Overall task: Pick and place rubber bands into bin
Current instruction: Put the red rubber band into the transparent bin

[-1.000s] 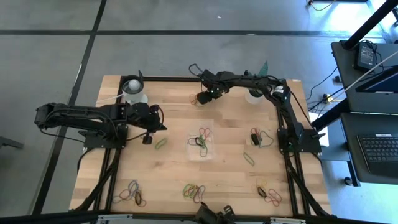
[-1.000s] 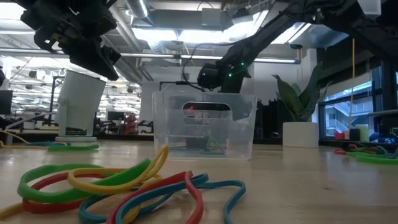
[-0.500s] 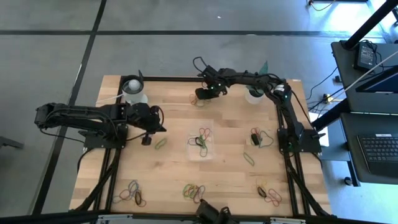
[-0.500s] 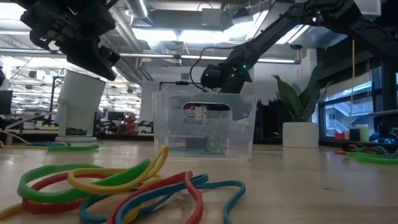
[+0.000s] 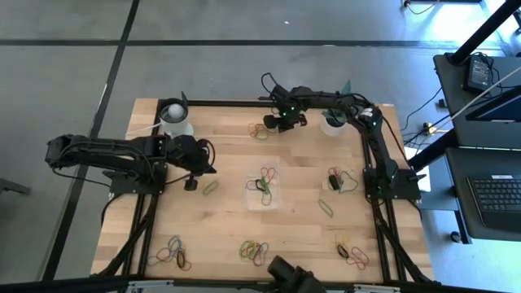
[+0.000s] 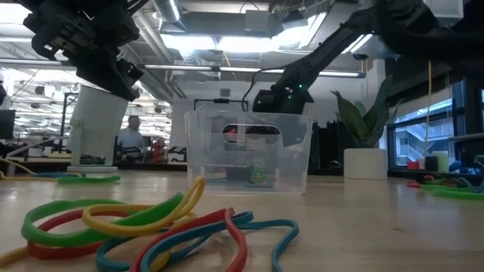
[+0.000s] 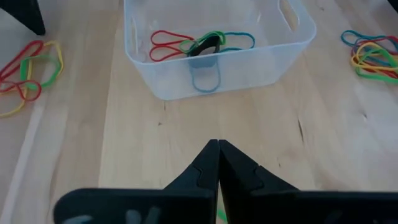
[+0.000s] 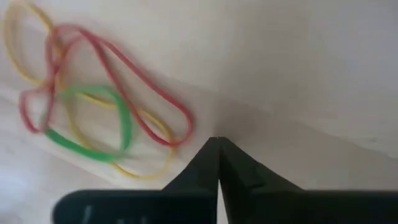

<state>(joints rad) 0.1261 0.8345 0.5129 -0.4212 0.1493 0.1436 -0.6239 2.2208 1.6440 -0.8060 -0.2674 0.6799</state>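
Observation:
I need to open my right gripper's fingers next, as they are shut beside the red rubber band (image 8: 144,79). Then I need to lower them to close on the red rubber band's rounded end (image 8: 185,135).
The clear bin (image 5: 262,186) stands at mid-table with several rubber bands (image 7: 199,45) lying in it. A small cluster of red, yellow and green rubber bands (image 8: 93,118) lies flat on the wood near the far edge (image 5: 260,130). My right gripper (image 8: 217,142) is shut just beside this cluster with nothing between its fingers. In the high view it sits to the cluster's right (image 5: 277,125). My left gripper (image 5: 193,184) waits shut and empty left of the bin, beside a green band (image 5: 210,188).
A white cup (image 5: 175,119) stands at the far left and a white plant pot (image 5: 332,124) at the far right. More band piles lie along the near edge (image 5: 175,254) (image 5: 254,251) (image 5: 352,251) and right of the bin (image 5: 326,206).
My right gripper has shut without taking a band. It has shifted a little toward the table's right edge, uncovering the cluster, which stays flat on the wood. My left arm has kept still.

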